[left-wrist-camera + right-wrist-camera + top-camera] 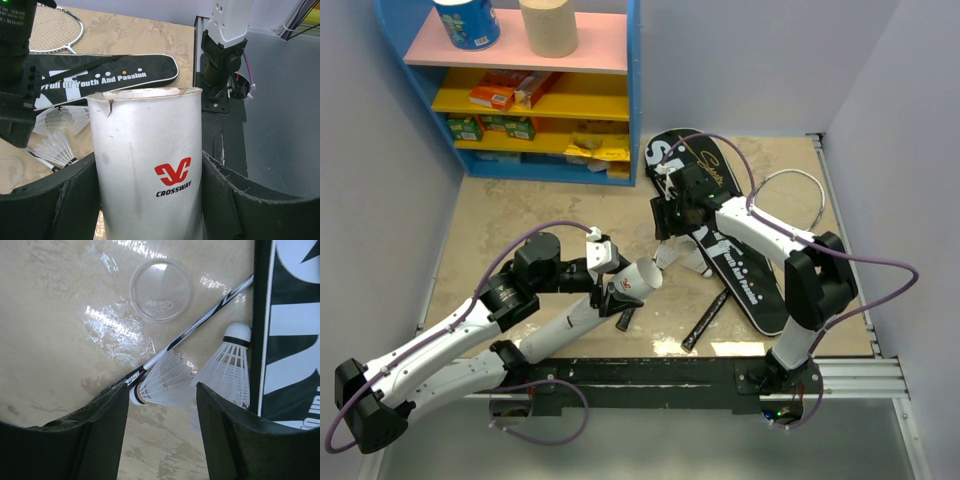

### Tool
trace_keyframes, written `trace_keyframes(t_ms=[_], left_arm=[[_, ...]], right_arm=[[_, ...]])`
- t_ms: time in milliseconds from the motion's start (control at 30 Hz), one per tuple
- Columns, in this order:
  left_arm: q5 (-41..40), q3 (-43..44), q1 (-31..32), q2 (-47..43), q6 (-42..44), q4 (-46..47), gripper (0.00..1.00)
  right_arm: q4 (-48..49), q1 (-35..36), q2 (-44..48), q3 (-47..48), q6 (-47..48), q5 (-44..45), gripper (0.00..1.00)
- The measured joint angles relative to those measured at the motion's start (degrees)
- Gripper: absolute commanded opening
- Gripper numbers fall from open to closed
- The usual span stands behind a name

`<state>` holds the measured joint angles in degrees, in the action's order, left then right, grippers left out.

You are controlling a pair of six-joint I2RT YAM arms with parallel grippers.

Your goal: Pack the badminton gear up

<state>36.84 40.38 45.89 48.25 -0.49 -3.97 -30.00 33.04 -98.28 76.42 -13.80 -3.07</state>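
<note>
My right fingers are above the shuttlecock's feathers and would miss the shuttlecock, so they need to lower before closing.
My left gripper (612,287) is shut on the long white tube (582,312) and holds it tilted above the table. The tube's open end (145,95) points toward the black SPORT bag (725,235); black CROSSWAY lettering shows in the left wrist view (172,177). My right gripper (668,232) is open just above a white shuttlecock (162,377), which lies between its fingers. A second shuttlecock (227,365) lies beside the bag (295,340). A racket shaft (200,320) runs beside the shuttlecocks. A white racket head (798,195) sticks out from under the bag. Two black handles (705,320) lie near the front.
A clear round lid (160,290) lies on the table by the shaft. A blue shelf unit (535,90) with small boxes and paper rolls stands at the back left. Walls close in on both sides. The arms' base rail (720,375) runs along the near edge.
</note>
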Motion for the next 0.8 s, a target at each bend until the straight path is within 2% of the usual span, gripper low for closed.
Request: trace_keyframes(t_ms=[300, 633, 800], left_arm=[[-0.02, 0.00, 0.00, 0.00, 0.00, -0.02, 0.08], [-0.02, 0.00, 0.00, 0.09, 0.02, -0.02, 0.08], [0.00, 0.00, 0.00, 0.52, 0.04, -0.02, 0.08]], right_arm=[[1.46, -0.11, -4.42, -1.01, 1.97, -7.17, 0.61], [3.21, -0.68, -6.47, -2.71, 2.89, -10.62, 0.61], [3.50, -0.76, -6.47, -4.09, 3.13, -13.09, 0.54]])
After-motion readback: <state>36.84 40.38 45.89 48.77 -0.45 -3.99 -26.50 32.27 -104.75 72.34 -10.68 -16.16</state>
